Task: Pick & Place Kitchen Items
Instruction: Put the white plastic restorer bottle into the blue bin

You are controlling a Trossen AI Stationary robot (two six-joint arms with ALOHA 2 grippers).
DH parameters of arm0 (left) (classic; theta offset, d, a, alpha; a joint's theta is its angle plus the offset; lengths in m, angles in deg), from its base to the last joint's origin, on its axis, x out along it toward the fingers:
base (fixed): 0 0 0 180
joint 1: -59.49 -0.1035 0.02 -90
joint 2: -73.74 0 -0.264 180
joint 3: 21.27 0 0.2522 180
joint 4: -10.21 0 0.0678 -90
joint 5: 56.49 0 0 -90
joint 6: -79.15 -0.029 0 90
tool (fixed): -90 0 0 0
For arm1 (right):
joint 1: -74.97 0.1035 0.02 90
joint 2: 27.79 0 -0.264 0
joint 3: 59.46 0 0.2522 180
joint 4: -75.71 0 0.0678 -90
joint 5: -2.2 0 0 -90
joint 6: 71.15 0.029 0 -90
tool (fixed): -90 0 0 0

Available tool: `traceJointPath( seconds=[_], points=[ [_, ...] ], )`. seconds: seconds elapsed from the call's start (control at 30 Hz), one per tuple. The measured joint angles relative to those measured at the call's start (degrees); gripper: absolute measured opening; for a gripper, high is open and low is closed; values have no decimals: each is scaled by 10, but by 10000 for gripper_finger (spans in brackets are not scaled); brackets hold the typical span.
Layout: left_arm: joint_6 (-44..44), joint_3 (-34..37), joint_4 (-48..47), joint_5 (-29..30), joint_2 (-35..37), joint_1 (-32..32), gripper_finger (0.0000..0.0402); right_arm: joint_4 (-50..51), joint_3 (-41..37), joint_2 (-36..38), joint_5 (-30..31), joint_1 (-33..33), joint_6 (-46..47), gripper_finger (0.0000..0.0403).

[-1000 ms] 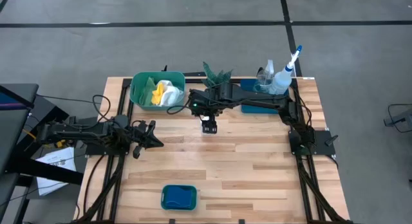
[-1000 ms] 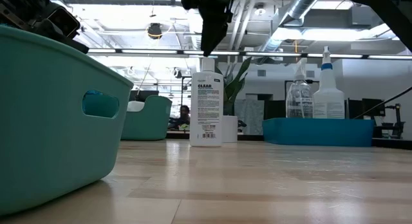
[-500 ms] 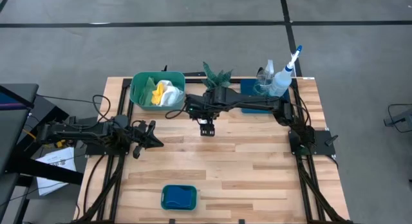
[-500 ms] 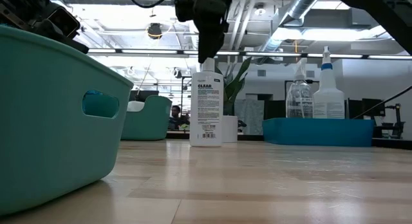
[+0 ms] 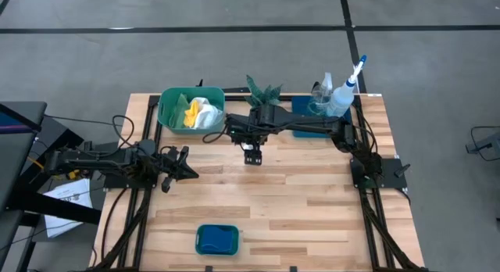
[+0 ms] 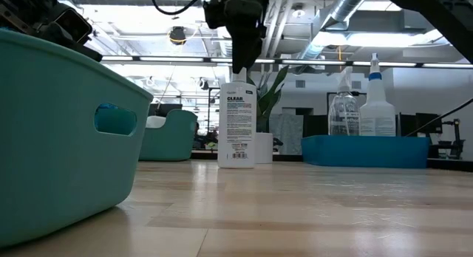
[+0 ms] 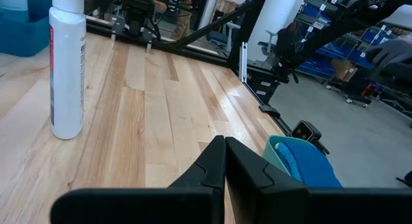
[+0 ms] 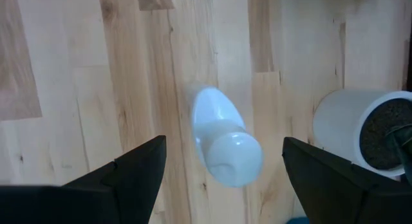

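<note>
My right gripper closes on the bottle now, since its fingers are level with the bottle's cap (image 8: 228, 156) in the right wrist view. Closing now would catch the bottle.
The small white bottle (image 6: 236, 124) stands upright on its base on the table, mid-far; it also shows in the left wrist view (image 7: 67, 63). My right gripper (image 5: 251, 152) hangs over it, open and pointing down. Its two fingers (image 8: 138, 169) stand on either side of the bottle's cap (image 8: 228, 156) without touching it. My left gripper (image 5: 186, 167) waits shut and empty at the table's left. The white spray bottle with blue trigger (image 5: 344, 88) and the clear spray bottle (image 5: 322, 92) stand in the dark blue tray (image 5: 305, 125).
A green tub (image 5: 168, 116) at the far left holds yellow, white and green cloths. Another green tub (image 5: 217, 239) at the near edge holds a blue sponge. The potted plant (image 5: 264, 92) stands just beyond the bottle, its white pot (image 8: 367, 130) close to my right gripper.
My right gripper has come down over the small white bottle, staying open and pointing down, and now stands around its cap. The bottle has not moved.
</note>
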Motion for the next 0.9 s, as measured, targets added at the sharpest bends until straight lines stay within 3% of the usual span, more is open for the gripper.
traceJointPath(
  seconds=[0.4, 0.9],
  points=[
    [0, 0, 0, 0, 0, 0, 3, -1, 0, 0, 1, 0, 16, 294],
    [0, 0, 0, -2, 0, 0, 3, -1, 0, 0, 1, -5, 46, 150]
  ],
)
